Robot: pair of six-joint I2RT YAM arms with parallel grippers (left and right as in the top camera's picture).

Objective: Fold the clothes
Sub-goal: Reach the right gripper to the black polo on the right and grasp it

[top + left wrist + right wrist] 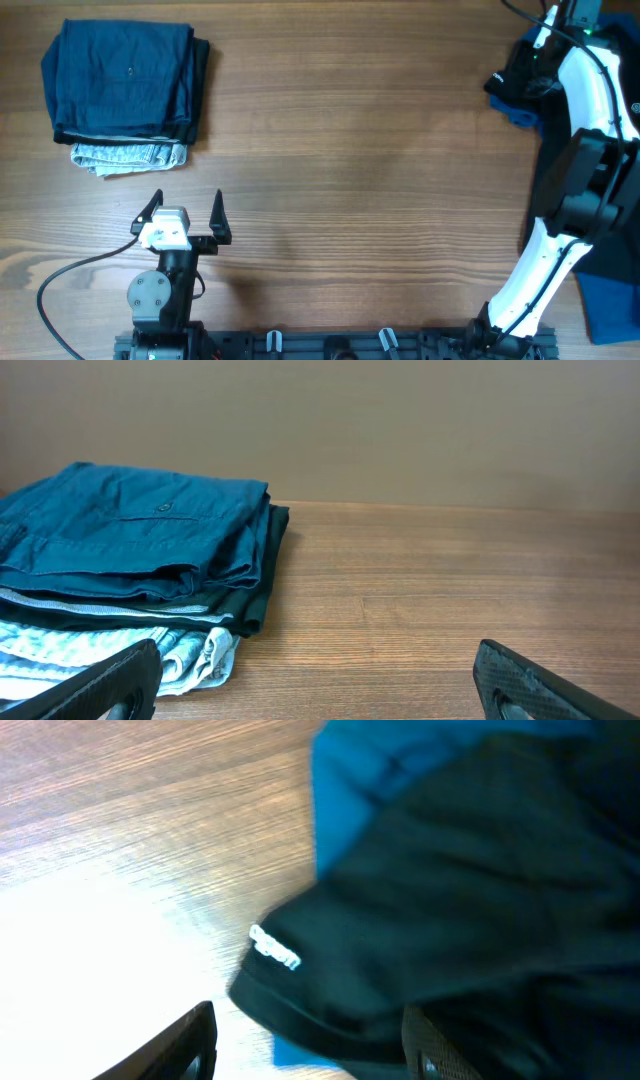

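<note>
Next, my right gripper takes hold of the black shirt (470, 890) by its sleeve beside the white lettering, to draw it across the empty table for folding.
A black shirt (470, 890) with small white lettering (274, 948) lies over a bright blue shirt (365, 780) at the table's far right edge. In the overhead view they show as a dark bunch with a blue patch (518, 115). My right gripper (315, 1055) is open, low over the black shirt's sleeve (507, 85), one finger on bare wood and one over the cloth; it also shows in the overhead view. My left gripper (185, 213) is open and empty near the front left, also seen in the left wrist view (320, 700).
A folded stack stands at the back left: a dark blue garment (125, 80) on top of a pale grey one (130, 156), also in the left wrist view (130, 540). More blue cloth (610, 300) hangs off the front right corner.
</note>
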